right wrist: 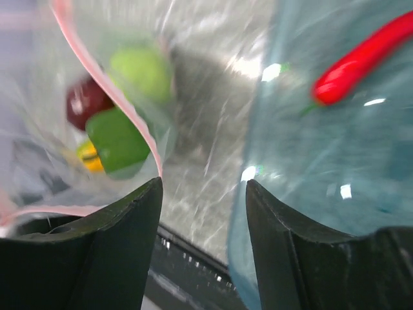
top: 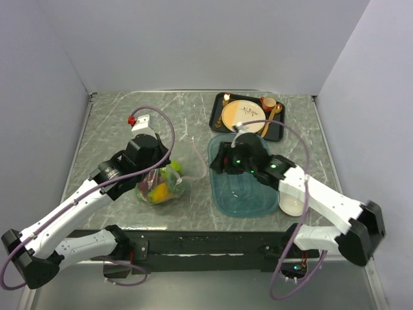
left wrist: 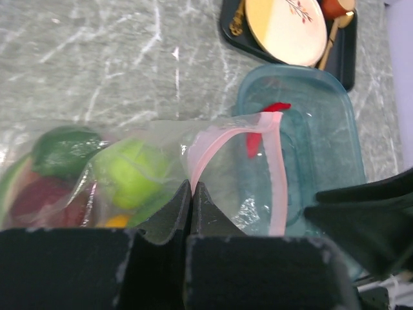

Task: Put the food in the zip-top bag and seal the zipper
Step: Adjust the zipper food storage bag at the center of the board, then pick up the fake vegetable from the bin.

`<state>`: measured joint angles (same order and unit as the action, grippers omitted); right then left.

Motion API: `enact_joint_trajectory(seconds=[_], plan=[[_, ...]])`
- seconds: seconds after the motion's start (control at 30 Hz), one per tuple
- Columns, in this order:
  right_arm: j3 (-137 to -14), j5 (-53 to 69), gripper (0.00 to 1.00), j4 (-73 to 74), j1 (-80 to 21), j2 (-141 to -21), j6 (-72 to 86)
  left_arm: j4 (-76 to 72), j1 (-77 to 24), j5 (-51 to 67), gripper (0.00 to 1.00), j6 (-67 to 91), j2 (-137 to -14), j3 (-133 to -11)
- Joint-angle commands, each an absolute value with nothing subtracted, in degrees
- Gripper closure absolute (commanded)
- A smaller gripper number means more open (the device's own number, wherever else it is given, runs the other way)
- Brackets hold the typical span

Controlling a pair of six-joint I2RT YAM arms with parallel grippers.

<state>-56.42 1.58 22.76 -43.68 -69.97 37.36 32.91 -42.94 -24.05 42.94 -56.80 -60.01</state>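
The robot's right gripper will next take hold of the red chili by its green stem end, so the chili's length stays free to go into the zip-top bag's opening.
The clear zip-top bag lies left of centre and holds several pieces of food: a light green fruit, a green pepper, a dark red piece and a yellow one. Its mouth gapes toward the right, and the pink zipper loops around the opening. My left gripper is shut on the middle of the mouth's upper rim. A red chili lies in the teal tray. My right gripper hangs open and holds nothing, between the bag's mouth and the tray's left edge.
A black tray at the back right carries a tan plate, gold cutlery and an orange cup. A small white bowl sits by the teal tray's near right corner. Grey walls enclose the marble table.
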Motion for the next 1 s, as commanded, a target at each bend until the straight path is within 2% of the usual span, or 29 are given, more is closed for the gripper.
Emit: enact_joint_trajectory(seconds=[0.0, 0.2, 0.57, 0.67, 0.97], plan=[[-53.35, -2.90, 0.39, 20.56, -37.90, -62.76, 39.20, 28.13, -42.98, -19.60, 0.99, 43.59, -58.00, -59.42], [-52.38, -2.11, 0.39, 22.94, -31.39, -68.45, 37.71, 26.28, -42.98, -16.44, 0.99, 44.30, -60.20, -58.71], [-58.18, -0.35, 0.43, 20.48, -29.44, -86.12, 36.21, 25.66, -42.98, -15.73, 0.99, 46.05, -60.73, -57.13], [-59.41, -0.18, 0.49, 19.43, -29.36, -89.11, 35.60, 26.19, -42.98, -16.00, 0.99, 45.97, -60.73, -57.39], [-64.51, -0.18, 0.45, 19.69, -29.27, -97.37, 35.60, 26.54, -42.98, -17.05, 0.99, 46.05, -60.38, -57.30]])
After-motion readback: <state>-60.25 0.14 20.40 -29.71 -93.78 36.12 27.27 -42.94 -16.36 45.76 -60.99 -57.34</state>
